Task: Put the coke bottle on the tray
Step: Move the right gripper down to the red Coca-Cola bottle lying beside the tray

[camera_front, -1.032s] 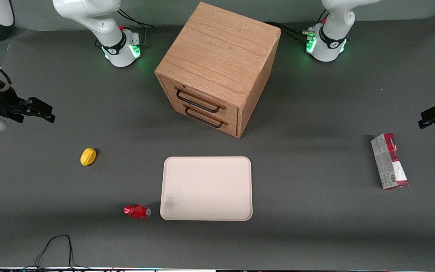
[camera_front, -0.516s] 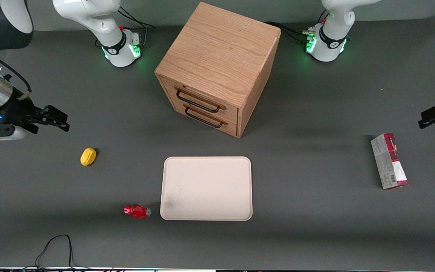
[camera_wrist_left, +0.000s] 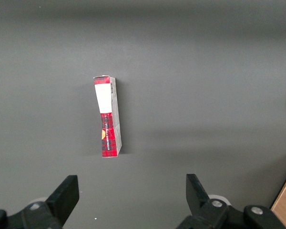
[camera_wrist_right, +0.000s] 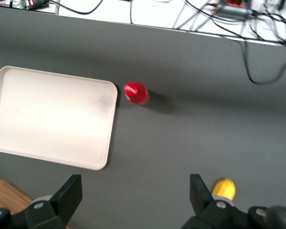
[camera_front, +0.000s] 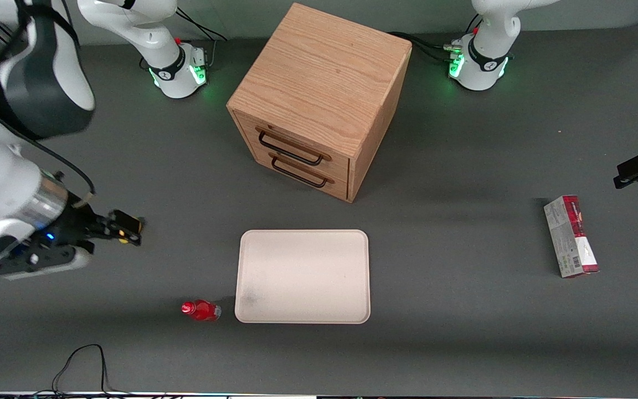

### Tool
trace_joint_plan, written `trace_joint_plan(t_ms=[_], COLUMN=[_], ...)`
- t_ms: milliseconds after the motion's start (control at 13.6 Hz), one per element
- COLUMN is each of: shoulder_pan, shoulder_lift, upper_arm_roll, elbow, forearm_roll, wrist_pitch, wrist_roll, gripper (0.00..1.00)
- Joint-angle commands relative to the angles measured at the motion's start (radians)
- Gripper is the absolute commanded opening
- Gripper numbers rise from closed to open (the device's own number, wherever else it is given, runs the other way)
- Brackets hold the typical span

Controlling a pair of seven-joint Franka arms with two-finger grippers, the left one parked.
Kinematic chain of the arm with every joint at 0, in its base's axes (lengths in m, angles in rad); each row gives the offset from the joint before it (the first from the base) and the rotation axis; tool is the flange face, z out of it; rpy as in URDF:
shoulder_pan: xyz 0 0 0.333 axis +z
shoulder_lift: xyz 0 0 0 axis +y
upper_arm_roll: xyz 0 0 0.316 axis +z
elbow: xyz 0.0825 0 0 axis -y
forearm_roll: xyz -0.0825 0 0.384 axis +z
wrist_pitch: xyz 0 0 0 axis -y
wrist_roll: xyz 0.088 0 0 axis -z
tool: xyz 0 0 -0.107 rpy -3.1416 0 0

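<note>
Next, my gripper grabs the coke bottle by its red body (camera_front: 205, 310). Then it sets the bottle down on the tray (camera_front: 302, 275).
The coke bottle (camera_front: 201, 310) is small and red with a red cap. It stands upright on the table beside the tray (camera_front: 302, 275), at the tray's corner nearest the front camera. The tray is cream, flat and bare. Both show in the right wrist view: the bottle (camera_wrist_right: 135, 93) next to the tray (camera_wrist_right: 52, 117). My gripper (camera_front: 128, 228) is open and empty, above the table toward the working arm's end, farther from the front camera than the bottle. In the right wrist view the gripper (camera_wrist_right: 133, 195) has nothing between its fingers.
A yellow lump (camera_wrist_right: 224, 189) lies by my gripper, mostly hidden under it in the front view. A wooden drawer cabinet (camera_front: 319, 100) stands farther from the camera than the tray. A red and grey carton (camera_front: 570, 235) lies toward the parked arm's end.
My gripper has moved nearer the front camera and toward the table's middle, and now covers the yellow lump in the front view. The bottle and tray have not moved.
</note>
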Motion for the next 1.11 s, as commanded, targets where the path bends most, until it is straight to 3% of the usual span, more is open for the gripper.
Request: trace_joint_plan(t_ms=[0,368,1032], shoulder_pan=[-0.013,-0.001,-0.001], shoulder_lift=[0.181,0.326,0.428], upper_arm_roll=[0.068,0.073,0.073], elbow=[0.177,0.175,0.142], forearm_roll=[-0.051,-0.109,-0.111], wrist_pitch=[0.047,0.213,0.316], wrist_roll=[0.033,0.033,0.017], gripper=[1.00,1.00,0.99])
